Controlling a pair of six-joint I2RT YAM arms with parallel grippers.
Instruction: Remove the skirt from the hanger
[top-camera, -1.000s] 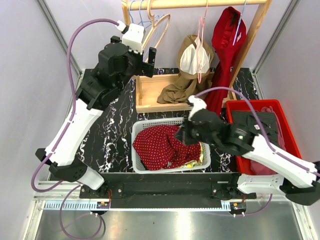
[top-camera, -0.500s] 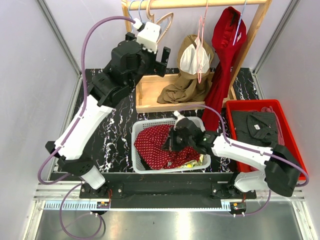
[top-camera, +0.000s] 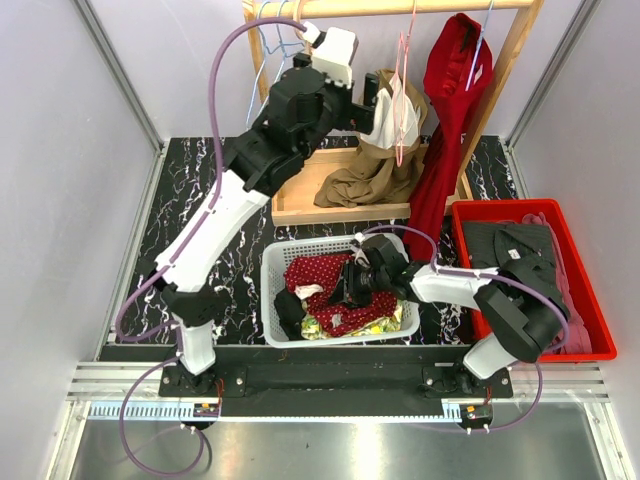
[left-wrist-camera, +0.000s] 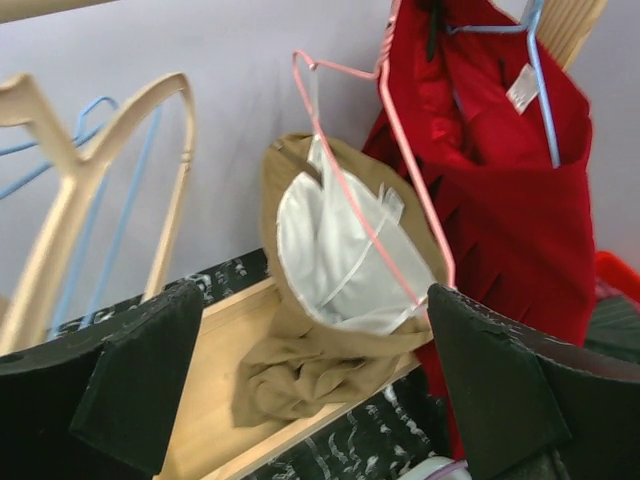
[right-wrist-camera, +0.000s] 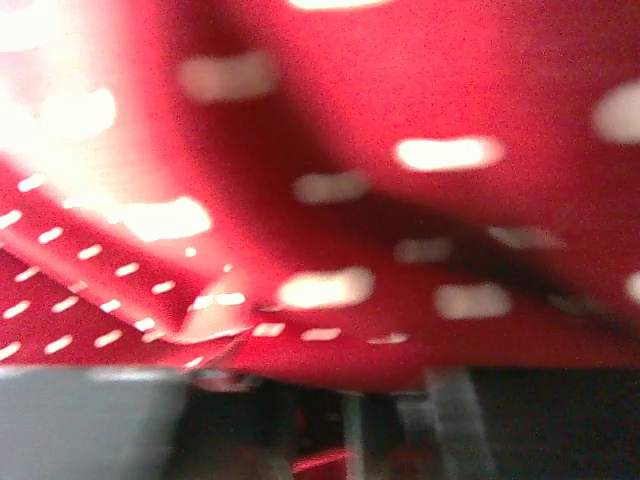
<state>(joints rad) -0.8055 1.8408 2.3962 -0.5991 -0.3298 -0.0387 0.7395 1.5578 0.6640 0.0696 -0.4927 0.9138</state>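
I need to grab the pink wire hanger (top-camera: 403, 70) by its near end (top-camera: 399, 160) with my left gripper next, so the skirt is left free to come off the hanger.
The tan skirt (top-camera: 385, 150) with white lining hangs on a pink wire hanger (top-camera: 403, 70) from the wooden rail, its hem bunched in the wooden crate below. My left gripper (top-camera: 372, 98) is raised beside the skirt's left side, open and empty. In the left wrist view the skirt (left-wrist-camera: 340, 250) and the hanger (left-wrist-camera: 400, 190) show between and beyond the gripper's (left-wrist-camera: 318, 305) wide-apart black pads. My right gripper (top-camera: 352, 283) is down in the white basket, buried in red dotted cloth (right-wrist-camera: 400, 200), which fills its blurred view. Its fingers are hidden.
A red dress (top-camera: 455, 90) on a blue hanger hangs right of the skirt. Empty wooden and blue hangers (top-camera: 285, 35) hang at left. A wooden crate (top-camera: 295, 195) stands under the rail, the white basket (top-camera: 272, 262) in front, a red bin (top-camera: 592, 300) of clothes at right.
My left arm has risen and swung right from the empty hangers to the skirt. My right gripper has pushed left and down into the basket, shifting the red dotted cloth.
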